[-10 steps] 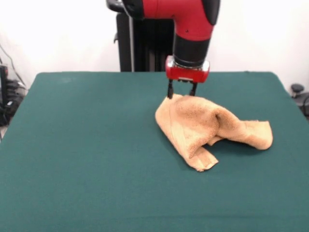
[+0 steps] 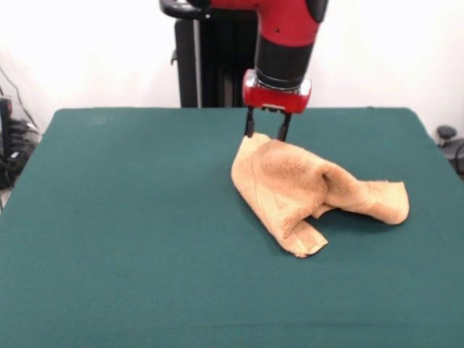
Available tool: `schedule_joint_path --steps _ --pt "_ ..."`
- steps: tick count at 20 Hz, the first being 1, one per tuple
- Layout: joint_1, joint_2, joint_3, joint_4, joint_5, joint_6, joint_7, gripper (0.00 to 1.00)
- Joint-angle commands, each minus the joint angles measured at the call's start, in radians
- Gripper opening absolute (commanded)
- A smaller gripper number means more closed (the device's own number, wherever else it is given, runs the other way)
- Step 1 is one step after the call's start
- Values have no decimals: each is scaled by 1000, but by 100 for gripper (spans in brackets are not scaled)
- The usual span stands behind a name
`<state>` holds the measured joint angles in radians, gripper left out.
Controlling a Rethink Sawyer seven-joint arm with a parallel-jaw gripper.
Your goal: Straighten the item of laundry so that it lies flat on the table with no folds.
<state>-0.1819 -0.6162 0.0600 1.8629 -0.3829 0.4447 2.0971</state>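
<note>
I should next pick up the towel (image 2: pixel 304 188) by its top corner (image 2: pixel 257 140) with my gripper. Then I can shake the folds out and lay it flat.
The tan-orange towel (image 2: pixel 304 188) lies crumpled on the green table (image 2: pixel 130 217), right of centre. It is humped in the middle, with one folded flap pointing toward the near side and another bunched out to the right. My gripper (image 2: pixel 265 132) hangs from the red arm directly over the towel's far left corner. Its two dark fingers stand apart with green table showing between them. The fingertips (image 2: pixel 249 133) are at the towel's top edge, and nothing is clamped between them.
The black pedestal (image 2: pixel 210 65) stands behind the table's far edge. Cables and equipment show off the table at the left edge (image 2: pixel 11 138), and a dark object sits off the right edge (image 2: pixel 448 138).
My gripper has risen a little and shifted slightly left. The towel's far left corner now stands a bit higher and more peaked; the rest of the towel has not moved.
</note>
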Motion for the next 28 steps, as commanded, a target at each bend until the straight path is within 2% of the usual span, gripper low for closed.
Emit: schedule_joint_path --steps 1,10,11,16,21,28 --pt "4 72 100 -36 20 -8 30 100" --pt "23 127 85 -62 -9 -73 43 100" --pt "21 132 85 -64 -10 -78 41 0" --pt "28 151 76 -70 -17 -135 59 0" --pt "32 154 73 -68 -8 -139 60 0" --pt "26 121 80 -51 14 -68 41 0"
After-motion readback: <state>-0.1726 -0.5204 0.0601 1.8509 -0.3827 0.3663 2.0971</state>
